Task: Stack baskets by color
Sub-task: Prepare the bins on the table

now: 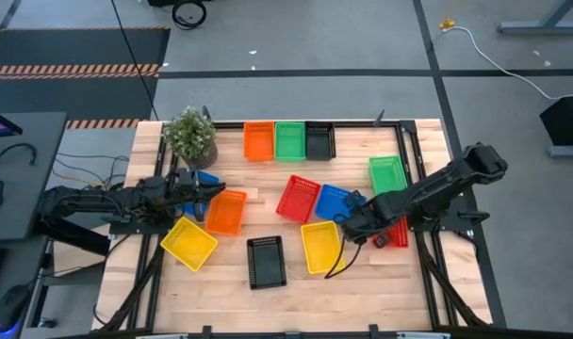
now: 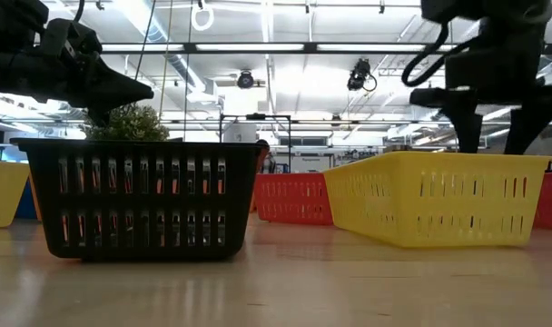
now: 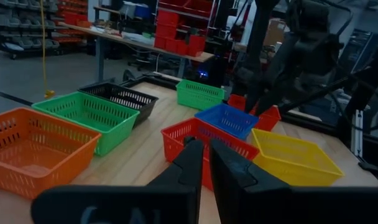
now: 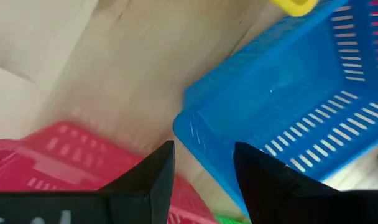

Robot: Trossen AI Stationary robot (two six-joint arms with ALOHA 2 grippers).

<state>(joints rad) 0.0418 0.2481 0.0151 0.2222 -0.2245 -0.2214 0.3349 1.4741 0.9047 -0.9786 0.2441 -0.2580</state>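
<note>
Next, my right gripper grabs the blue basket by its corner rim, to set the blue basket in the row beside the black basket.
Baskets stand scattered on the wooden table. Orange, green and black ones form a row at the far edge. In the middle are a red, a blue, a yellow and a black basket. My right gripper points down, open, over the blue basket's near right corner. One finger is above the inside and one outside, and no touch shows. My left gripper hovers level and shut at the left, above an orange basket.
A yellow basket lies near the left arm, and a blue one shows partly behind it. A green basket and a red one sit under the right arm. A potted plant stands at the far left corner.
</note>
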